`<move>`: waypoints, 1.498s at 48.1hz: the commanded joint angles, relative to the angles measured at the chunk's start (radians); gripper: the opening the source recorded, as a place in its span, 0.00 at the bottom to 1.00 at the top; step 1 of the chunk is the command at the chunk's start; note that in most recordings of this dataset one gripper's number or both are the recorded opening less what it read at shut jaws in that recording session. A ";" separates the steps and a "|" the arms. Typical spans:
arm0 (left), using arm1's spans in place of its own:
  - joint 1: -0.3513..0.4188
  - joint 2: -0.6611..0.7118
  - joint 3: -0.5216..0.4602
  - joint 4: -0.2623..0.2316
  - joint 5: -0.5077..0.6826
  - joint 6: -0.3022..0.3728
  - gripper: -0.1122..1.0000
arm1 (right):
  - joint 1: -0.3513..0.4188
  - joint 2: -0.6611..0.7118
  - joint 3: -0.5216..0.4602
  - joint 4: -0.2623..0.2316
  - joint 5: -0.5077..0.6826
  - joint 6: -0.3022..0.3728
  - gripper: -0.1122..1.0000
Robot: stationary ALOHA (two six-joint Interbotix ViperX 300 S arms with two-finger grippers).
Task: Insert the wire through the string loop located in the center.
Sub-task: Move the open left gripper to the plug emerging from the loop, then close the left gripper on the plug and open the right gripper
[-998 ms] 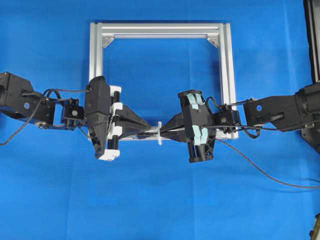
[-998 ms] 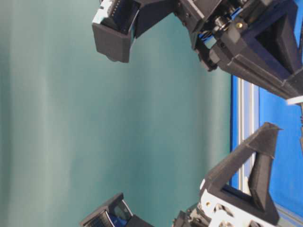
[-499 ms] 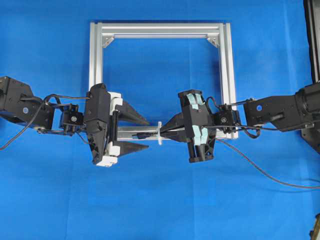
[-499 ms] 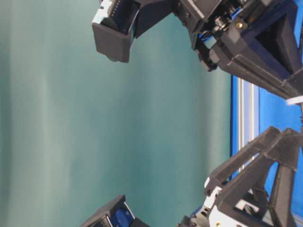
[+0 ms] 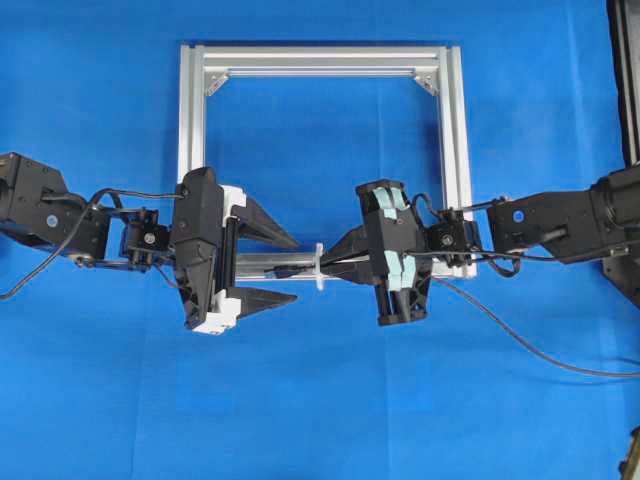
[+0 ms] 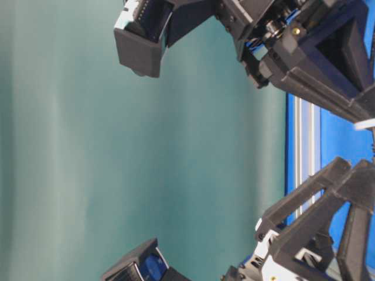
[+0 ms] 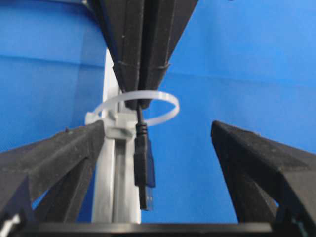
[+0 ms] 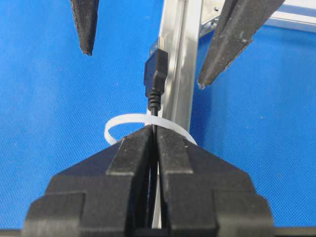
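The left gripper grabs the wire by its protruding plug [image 5: 288, 271] next, since the plastic loop and my right gripper crowd the wire behind.
The wire [image 5: 520, 340] is a thin black cable that trails in from the right. My right gripper [image 8: 155, 129] is shut on it just behind the plastic loop [image 8: 127, 121]. That white loop [image 5: 319, 266] stands across the frame's near rail [image 5: 270, 264]. The wire's plug [image 7: 143, 163] has passed through the loop [image 7: 163, 98] and sticks out on the left side. My left gripper [image 7: 158, 126] is open. Its fingers [image 7: 54, 158] stand on either side of the plug [image 8: 155, 74] without touching it. Overhead, the left gripper [image 5: 297, 270] faces the right gripper [image 5: 336, 262] across the loop.
The silver square frame [image 5: 320, 58] lies on a blue cloth. Its right rail [image 5: 458, 150] runs under the right arm. The rail [image 6: 304, 146] shows between both grippers at table level. A dark stand [image 5: 628, 80] is at the right edge.
My left gripper, shut at the plug a second ago, has opened wide and let it go. The right gripper and the wire have stayed still.
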State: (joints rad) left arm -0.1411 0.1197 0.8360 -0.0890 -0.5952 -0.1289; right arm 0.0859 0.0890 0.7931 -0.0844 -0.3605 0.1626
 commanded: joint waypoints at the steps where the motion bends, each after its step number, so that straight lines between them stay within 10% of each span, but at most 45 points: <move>1: -0.003 -0.006 -0.017 -0.002 -0.003 0.000 0.92 | 0.002 -0.012 -0.011 0.000 -0.006 -0.002 0.08; 72: -0.003 0.051 -0.021 -0.002 -0.006 0.000 0.91 | 0.002 -0.014 -0.011 -0.002 -0.008 -0.002 0.08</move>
State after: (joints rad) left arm -0.1411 0.1841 0.8253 -0.0890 -0.5937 -0.1273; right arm 0.0859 0.0890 0.7931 -0.0844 -0.3605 0.1626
